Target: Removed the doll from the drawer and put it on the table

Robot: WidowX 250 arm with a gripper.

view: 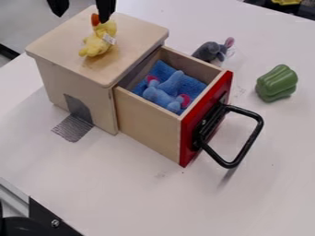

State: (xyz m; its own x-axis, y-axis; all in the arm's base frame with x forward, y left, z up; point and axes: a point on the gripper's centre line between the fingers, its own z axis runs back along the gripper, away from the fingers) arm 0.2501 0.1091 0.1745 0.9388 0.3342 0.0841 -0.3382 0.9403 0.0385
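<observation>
Next, my gripper grips the doll by the top of its body to take the doll (164, 93) out of the drawer.
At the top left, the black gripper (82, 13) hangs over the back of the wooden box, its two fingers wide apart. A yellow plush duck (97, 40) lies on the box top, its orange bill end close to the right finger. The drawer (148, 127), with a red front and black handle, is pulled out of the box. Inside it a light blue doll (164, 93) with pink parts lies on a darker blue cloth (192, 86). The white table (132, 193) extends around the box.
The wooden box (75, 76) stands left of the drawer, with grey tape at its base. Behind the drawer lies a grey plush mouse (210, 50) with a pink ear. A green toy pepper (277, 83) is on the table at the right. The black handle (247, 141) juts out toward the right.
</observation>
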